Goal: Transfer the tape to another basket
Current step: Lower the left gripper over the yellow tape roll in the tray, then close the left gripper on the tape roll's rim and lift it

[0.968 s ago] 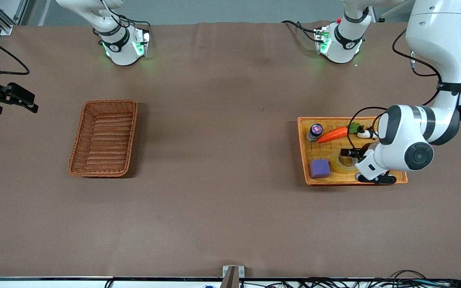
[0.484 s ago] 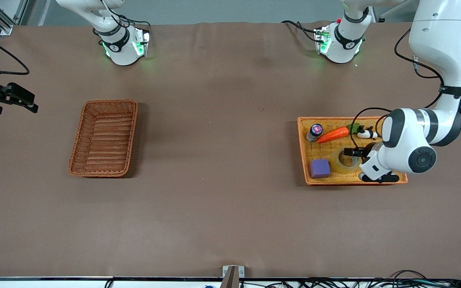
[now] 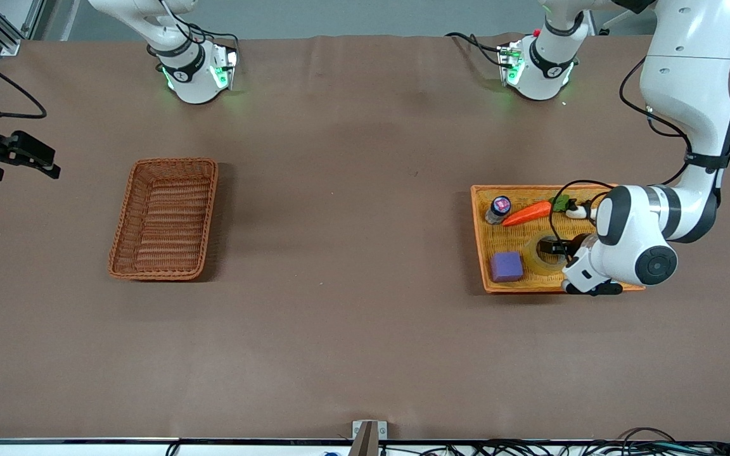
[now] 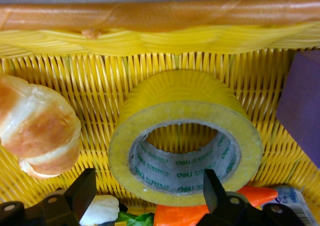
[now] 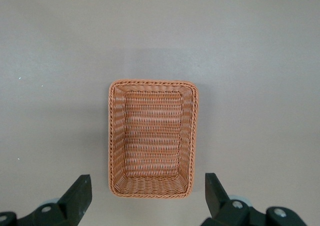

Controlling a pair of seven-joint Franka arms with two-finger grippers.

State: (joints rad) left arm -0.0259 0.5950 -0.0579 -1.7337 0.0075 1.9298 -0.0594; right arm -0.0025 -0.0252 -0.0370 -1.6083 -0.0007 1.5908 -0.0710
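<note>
The robot's left gripper should next grab the tape roll by its ring wall (image 3: pixel 535 265), so that the tape roll can be moved over to the reddish-brown basket (image 3: pixel 125 218).
The yellowish tape roll (image 3: pixel 537 258) lies flat in the orange-yellow tray (image 3: pixel 477 235), beside a purple cube (image 3: pixel 506 266). My left gripper (image 3: pixel 558 248) is low over the tape and open. In the left wrist view the tape (image 4: pixel 185 110) fills the middle. One finger (image 4: pixel 214 188) is over the ring's hole and the other finger (image 4: pixel 82 193) is outside the ring. The reddish-brown basket (image 3: pixel 125 218) stands empty toward the right arm's end. My right gripper (image 3: pixel 42 161) waits high and open, with the basket (image 5: pixel 116 136) below it.
The tray also holds a carrot (image 3: pixel 526 214), a small bottle (image 3: pixel 499 209), and a croissant (image 4: pixel 37 126) close beside the tape. The tray's rim (image 4: pixel 160 15) rises just past the tape. Brown table lies between tray and basket.
My left gripper has come down onto the tape and shifted a little toward the right arm's end. The tape and the right arm have not moved.
</note>
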